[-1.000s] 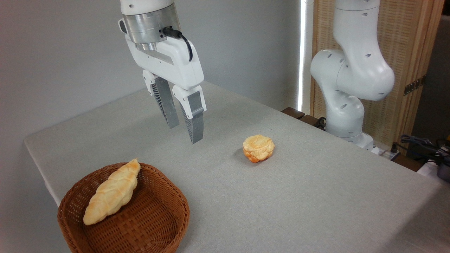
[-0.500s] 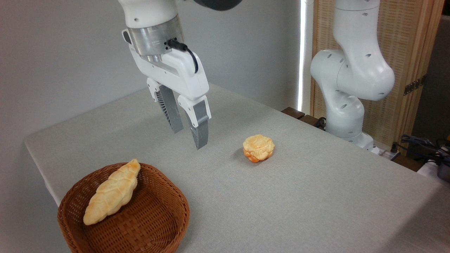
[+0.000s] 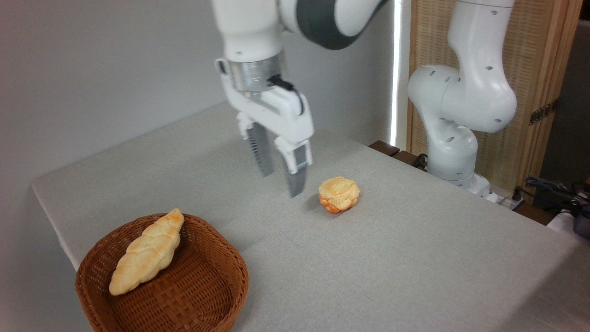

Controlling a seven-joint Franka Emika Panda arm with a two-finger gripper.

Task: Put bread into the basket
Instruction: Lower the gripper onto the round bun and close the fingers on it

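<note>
My gripper grabs the bun by its rim (image 3: 338,181) next, to put it into the wicker basket (image 3: 207,281) beside the braided loaf.
The bread (image 3: 339,194), a small round golden-orange bun with a ridged top, lies on the grey table right of centre. The round brown wicker basket (image 3: 207,281) stands at the front left corner, and a longer, paler braided loaf (image 3: 146,252) lies inside it. My gripper (image 3: 281,184) hangs above the table just left of the bun, fingers pointing down and open, with nothing between them. It is slightly blurred by motion. It does not touch the bun.
The grey table (image 3: 392,258) ends at a left edge close to the basket. The arm's white base (image 3: 456,120) stands behind the table's right side, with cables (image 3: 548,189) at the far right. A wooden screen (image 3: 534,60) is behind it.
The gripper has swung to the right and lower, from above the table's middle to just left of the bun. It stays open. Bun, basket and loaf have not moved.
</note>
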